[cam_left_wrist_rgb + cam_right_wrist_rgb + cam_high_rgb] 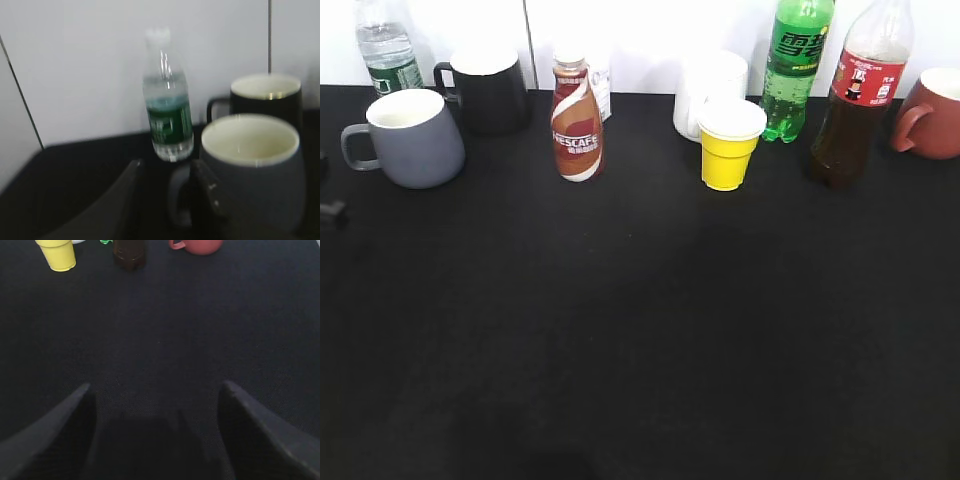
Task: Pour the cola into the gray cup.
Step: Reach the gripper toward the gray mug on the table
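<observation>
The left gripper needs to grab the gray cup by its slim handle [349, 148] next, since the round body [425, 150] is wider than the robot's open fingers.
The gray cup [417, 137] stands at the back left, handle to the left, and is empty. In the left wrist view the gray cup [255, 175] is close, and my left gripper [165, 192] is open with the cup's handle still ahead of its fingertips. Only the fingertips of the left gripper [328, 187] show at the left edge of the exterior view. The cola [852, 100] stands upright at the back right; only its base [129, 252] shows in the right wrist view. My right gripper [155, 405] is open and empty over bare black table, well short of the cola.
Along the back stand a water bottle [386, 48], a black mug [490, 88], a Nescafe bottle [577, 122], a white cup [712, 85], a yellow cup [728, 145], a green soda bottle [795, 65] and a reddish-brown mug [934, 115].
</observation>
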Controlling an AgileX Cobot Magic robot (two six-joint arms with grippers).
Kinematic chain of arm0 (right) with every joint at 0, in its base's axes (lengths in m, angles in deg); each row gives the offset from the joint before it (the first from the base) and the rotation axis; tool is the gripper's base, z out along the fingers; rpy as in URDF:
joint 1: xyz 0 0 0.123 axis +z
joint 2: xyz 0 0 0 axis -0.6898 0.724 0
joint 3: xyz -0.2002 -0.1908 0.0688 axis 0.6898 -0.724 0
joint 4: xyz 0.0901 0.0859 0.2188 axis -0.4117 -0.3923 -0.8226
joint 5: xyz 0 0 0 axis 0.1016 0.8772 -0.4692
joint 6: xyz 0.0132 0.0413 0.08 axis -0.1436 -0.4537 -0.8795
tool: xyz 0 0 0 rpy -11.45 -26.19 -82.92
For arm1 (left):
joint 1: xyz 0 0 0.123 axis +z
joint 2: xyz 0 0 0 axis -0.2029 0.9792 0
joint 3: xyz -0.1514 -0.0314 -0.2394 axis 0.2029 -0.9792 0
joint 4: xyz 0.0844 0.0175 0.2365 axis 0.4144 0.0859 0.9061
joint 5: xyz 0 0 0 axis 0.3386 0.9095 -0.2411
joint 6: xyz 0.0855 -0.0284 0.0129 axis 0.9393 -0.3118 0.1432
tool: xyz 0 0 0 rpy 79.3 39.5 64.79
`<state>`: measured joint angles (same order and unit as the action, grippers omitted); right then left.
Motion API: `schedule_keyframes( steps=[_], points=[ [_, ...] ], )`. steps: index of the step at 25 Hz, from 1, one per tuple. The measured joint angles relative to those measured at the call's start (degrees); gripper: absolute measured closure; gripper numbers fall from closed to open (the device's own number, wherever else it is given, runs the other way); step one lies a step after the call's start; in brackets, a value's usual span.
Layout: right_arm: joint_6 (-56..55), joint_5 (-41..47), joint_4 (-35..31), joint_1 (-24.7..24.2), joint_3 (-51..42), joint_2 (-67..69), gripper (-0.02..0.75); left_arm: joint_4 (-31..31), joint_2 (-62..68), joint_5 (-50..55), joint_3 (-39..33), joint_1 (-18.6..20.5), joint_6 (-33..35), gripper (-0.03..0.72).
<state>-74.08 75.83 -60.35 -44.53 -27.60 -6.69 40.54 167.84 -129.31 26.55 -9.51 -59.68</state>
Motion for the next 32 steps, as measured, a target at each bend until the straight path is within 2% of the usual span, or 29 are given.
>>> schedule_keyframes(
  steps=[3, 7, 8, 13, 17, 18, 19, 32],
  points=[
    [0.0, 0.0, 0.0, 0.0, 0.0, 0.0, 0.164, 0.0, 1.2, -0.1, 0.8, 0.0, 0.0, 0.438],
    [0.0, 0.0, 0.0, 0.0, 0.0, 0.0, 0.164, 0.1, 5.3, -0.5, 2.6, 0.0, 0.0, 0.246],
    [0.0, 0.0, 0.0, 0.0, 0.0, 0.0, 0.164, 0.0, 6.4, -0.5, 3.3, 0.0, 0.0, 0.23],
    [0.0, 0.0, 0.0, 0.0, 0.0, 0.0, 0.164, -0.1, 9.9, -0.5, 9.7, 0.0, 0.0, 0.219],
    [0.0, 0.0, 0.0, 0.0, 0.0, 0.0, 0.164, -1.9, 11.2, -0.7, 11.7, 0.0, 0.0, 0.219],
    [0.0, 8.9, 0.0, 0.0, 0.1, 0.0, 0.164, -2.0, 12.1, -0.7, 12.3, 0.0, 0.0, 0.219],
    [0.0, 11.1, 0.1, 0.0, -0.4, -0.2, 0.164, -2.1, 12.9, -0.7, 12.6, 0.0, 0.0, 0.219],
    [0.0, 11.1, 0.0, 0.0, -0.4, -0.2, 0.164, -1.5, 16.0, 0.0, 19.5, 0.0, 0.0, 0.219]
  ],
)
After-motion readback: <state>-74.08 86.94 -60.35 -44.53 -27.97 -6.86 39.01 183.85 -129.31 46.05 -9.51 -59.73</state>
